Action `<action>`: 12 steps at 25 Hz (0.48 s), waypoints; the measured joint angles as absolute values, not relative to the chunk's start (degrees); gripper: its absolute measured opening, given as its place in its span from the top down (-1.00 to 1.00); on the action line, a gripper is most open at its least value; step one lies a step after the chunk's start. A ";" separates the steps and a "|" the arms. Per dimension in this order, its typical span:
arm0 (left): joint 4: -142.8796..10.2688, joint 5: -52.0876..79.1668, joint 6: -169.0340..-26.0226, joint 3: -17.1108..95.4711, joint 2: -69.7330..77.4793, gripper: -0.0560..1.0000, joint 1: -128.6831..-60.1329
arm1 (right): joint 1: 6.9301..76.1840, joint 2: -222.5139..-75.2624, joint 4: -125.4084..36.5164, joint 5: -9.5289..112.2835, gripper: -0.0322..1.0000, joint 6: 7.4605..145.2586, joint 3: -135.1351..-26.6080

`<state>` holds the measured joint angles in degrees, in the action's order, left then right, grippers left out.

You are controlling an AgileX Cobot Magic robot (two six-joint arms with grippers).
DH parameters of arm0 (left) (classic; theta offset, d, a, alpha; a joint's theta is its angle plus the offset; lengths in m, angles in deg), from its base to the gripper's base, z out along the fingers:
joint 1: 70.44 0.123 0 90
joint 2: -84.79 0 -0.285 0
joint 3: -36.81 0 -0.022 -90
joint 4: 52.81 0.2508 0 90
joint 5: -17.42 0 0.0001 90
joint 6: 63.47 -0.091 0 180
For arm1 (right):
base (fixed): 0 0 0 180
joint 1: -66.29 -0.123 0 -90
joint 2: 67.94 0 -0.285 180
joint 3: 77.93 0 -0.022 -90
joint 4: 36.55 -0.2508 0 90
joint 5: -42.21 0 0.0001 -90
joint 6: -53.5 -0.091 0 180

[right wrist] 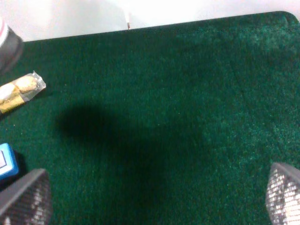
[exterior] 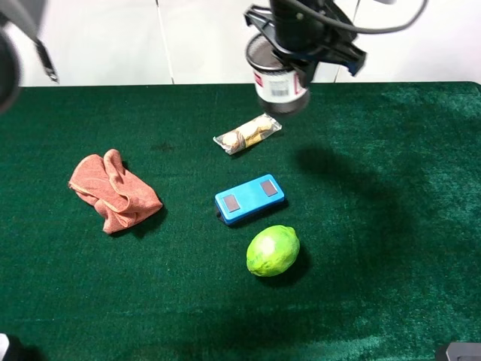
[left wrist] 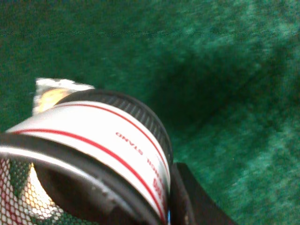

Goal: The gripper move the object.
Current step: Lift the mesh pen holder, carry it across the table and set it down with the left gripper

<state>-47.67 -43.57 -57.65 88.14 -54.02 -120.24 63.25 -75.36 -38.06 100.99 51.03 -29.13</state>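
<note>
The left gripper should keep holding the pen cup, as the pen cup's base (exterior: 282, 105) (left wrist: 136, 108) is high above the green table and the cup would drop if the left gripper opened now. It should first lower the cup about 12 cm and move it about 11 cm across, toward the clear spot beside the blue box, and only then let go.
The black mesh pen cup (exterior: 279, 79) with its white-and-red label hangs in the air above the back middle of the green table, slightly tilted. My left gripper (exterior: 294, 54) is shut on it from above. The left wrist view shows the cup (left wrist: 93, 145) close up, with one dark finger (left wrist: 190, 204) against its side. My right gripper (right wrist: 154, 206) is open and empty, its two grey fingertips (right wrist: 26, 199) wide apart high over the table's right part. A corner of the cup shows in the right wrist view.
A wrapped snack packet (exterior: 248, 134) lies under and just left of the cup. A blue box (exterior: 249, 198) and a green lime (exterior: 273, 250) lie mid-table. A crumpled orange cloth (exterior: 113, 192) lies at the left. The table's back edge (exterior: 413, 83) meets a white wall.
</note>
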 joint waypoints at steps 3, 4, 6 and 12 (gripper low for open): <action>-50.30 -42.10 -57.65 89.10 -55.30 0.73 -120.70 | 63.25 -75.36 -38.06 100.94 -0.41 51.03 -29.13; -51.16 -41.52 -57.77 89.10 -55.68 0.73 -120.91 | 63.25 -75.36 -38.06 100.94 -0.41 51.03 -29.13; -52.81 -40.66 -58.10 89.29 -56.39 0.73 -121.29 | 63.25 -75.36 -38.06 100.94 -0.41 51.03 -29.13; -54.40 -39.13 -59.86 89.61 -58.64 0.73 -123.29 | 63.25 -75.36 -38.06 100.94 -0.41 51.03 -29.13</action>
<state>-54.40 -39.13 -59.86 89.61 -58.64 -123.29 63.25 -75.36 -38.06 100.94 51.03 -29.13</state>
